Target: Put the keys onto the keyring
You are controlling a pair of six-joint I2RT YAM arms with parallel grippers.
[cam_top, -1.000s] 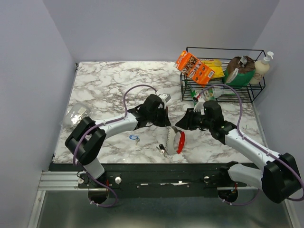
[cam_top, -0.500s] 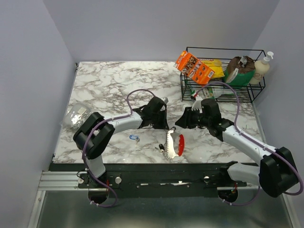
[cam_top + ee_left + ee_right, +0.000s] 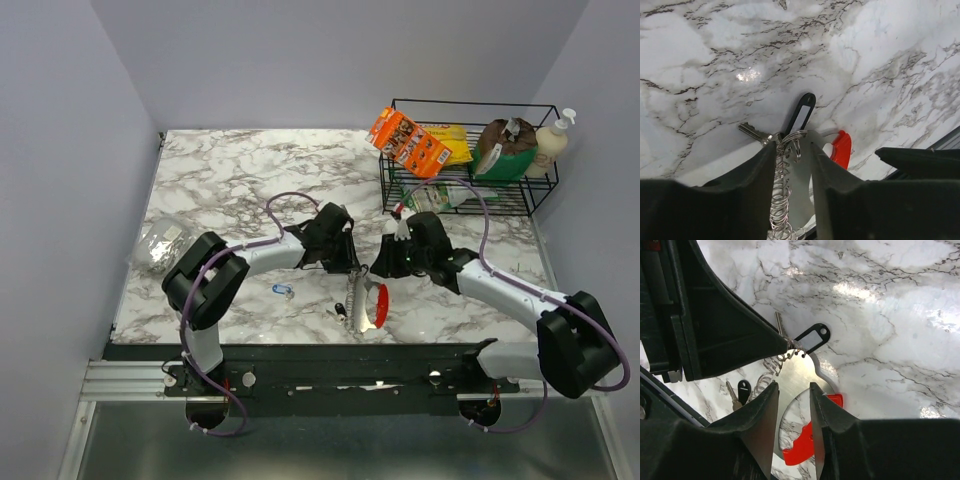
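The right gripper grabs the keyring by the wire ring at its coil's tip (image 3: 361, 271) (image 3: 797, 346) next, which leaves the other rings free to take keys.
The keyring (image 3: 366, 306) lies near the table's front edge. It is a silver plate (image 3: 797, 372) with a red curved piece (image 3: 807, 445) and a coil of wire rings (image 3: 781, 195). My left gripper (image 3: 792, 145) is open, and the coil runs along its left finger (image 3: 757, 167). A black-headed key (image 3: 801, 112) lies at the coil's tip; I cannot tell whether it is threaded on. My right gripper (image 3: 792, 385) is open just over the plate, facing the left gripper (image 3: 349, 271). Another black-headed key (image 3: 742, 391) lies beside the coil. The blue-headed key (image 3: 283, 290) lies alone to the left.
A black wire basket (image 3: 540, 190) with bags and a bottle stands at the back right, an orange packet (image 3: 408, 140) leaning on it. A crumpled clear lump (image 3: 160, 243) sits at the left edge. The table's front edge (image 3: 300, 343) is close below the keyring.
Both grippers have come down over the keyring, still with a gap between them. The left jaws, shut before, now stand apart round the coil. The plate now shows bright.
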